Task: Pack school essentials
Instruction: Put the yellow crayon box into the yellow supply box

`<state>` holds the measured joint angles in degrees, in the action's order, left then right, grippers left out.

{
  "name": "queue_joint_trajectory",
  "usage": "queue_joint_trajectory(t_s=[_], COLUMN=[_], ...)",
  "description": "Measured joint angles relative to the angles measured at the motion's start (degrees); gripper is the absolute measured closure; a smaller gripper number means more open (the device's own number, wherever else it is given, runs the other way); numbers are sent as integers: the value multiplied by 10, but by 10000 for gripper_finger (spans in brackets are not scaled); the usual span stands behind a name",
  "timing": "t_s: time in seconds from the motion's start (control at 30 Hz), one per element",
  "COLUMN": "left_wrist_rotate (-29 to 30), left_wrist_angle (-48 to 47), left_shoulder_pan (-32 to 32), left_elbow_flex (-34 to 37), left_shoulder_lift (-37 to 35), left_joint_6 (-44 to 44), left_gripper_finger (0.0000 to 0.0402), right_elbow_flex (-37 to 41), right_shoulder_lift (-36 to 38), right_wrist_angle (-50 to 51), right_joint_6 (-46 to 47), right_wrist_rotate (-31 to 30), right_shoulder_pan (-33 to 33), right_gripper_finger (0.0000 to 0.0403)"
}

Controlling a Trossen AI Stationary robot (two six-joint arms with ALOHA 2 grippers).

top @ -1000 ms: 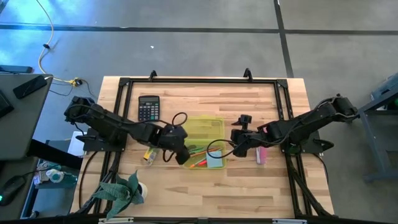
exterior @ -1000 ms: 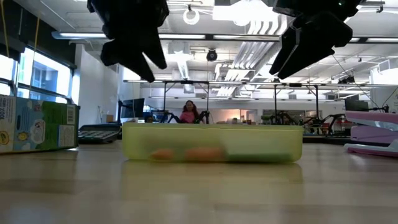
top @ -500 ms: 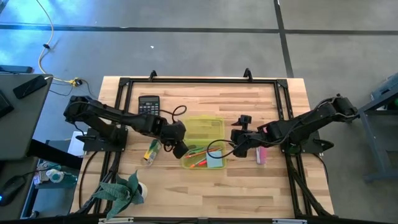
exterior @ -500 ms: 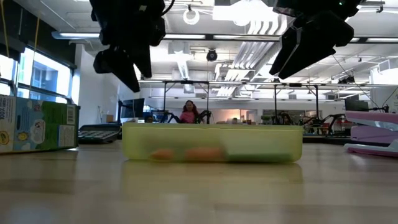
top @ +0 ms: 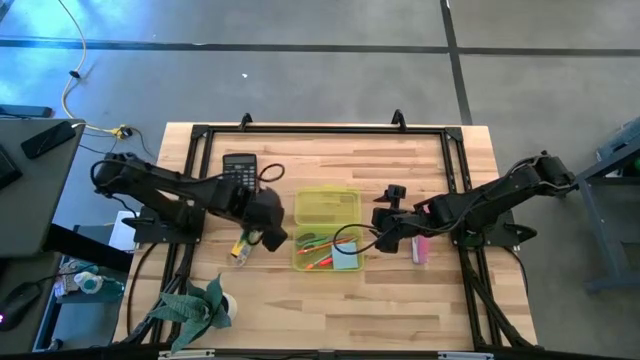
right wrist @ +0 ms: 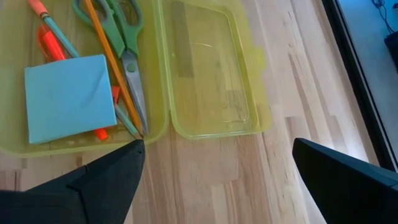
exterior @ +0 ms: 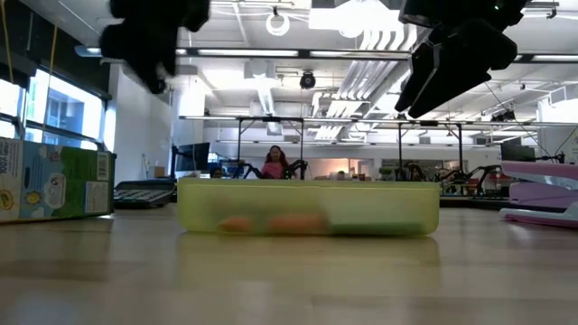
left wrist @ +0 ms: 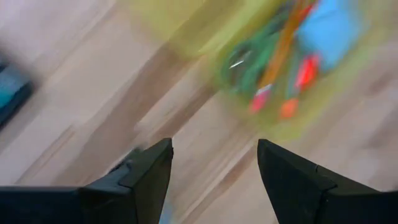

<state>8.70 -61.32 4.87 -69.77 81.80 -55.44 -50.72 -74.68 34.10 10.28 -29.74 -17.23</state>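
Note:
My left gripper picks up the green-yellow pack by its narrow green side next, to add it to the case's tray.
The yellow-green case lies open on the table, its empty lid toward the far edge. Its tray holds green-handled scissors, an orange pencil, a red marker and a blue sticky-note pad. A small green-yellow pack stands on its edge on the table left of the case. My left gripper hangs open and empty between the case and the pack, above the bare wood. My right gripper hovers open at the case's right side, holding nothing.
A black calculator lies at the far left. A pink stapler sits right of the case, under the right arm. A green plant stands at the near left corner. Bare wood stretches along the near edge.
My left gripper has drawn back from over the case's left end toward the table's left edge and has risen, tipping as it went. It stays open and empty. The case and its contents have not moved.

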Motion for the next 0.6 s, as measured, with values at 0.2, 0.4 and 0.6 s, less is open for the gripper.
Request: queue_joint_trajectory(t_s=[0.2, 0.4, 0.6], left_wrist_rotate=[27, 33, 35], left_wrist_angle=[-106, -121, -119], left_shoulder_pan=[43, 91, 113], left_elbow_flex=[2, 16, 75], left_shoulder_lift=[3, 2, 3], left_joint_6=[-97, -179, -234], left_gripper_finger=[177, 177, 177], right_elbow_flex=[0, 0, 0], right_shoulder_lift=[0, 0, 0], right_wrist_angle=[0, 0, 0], right_joint_6=[2, 2, 2], right_wrist_rotate=[3, 4, 4], right_shoulder_pan=[0, 0, 0], right_gripper_finger=[4, 4, 4])
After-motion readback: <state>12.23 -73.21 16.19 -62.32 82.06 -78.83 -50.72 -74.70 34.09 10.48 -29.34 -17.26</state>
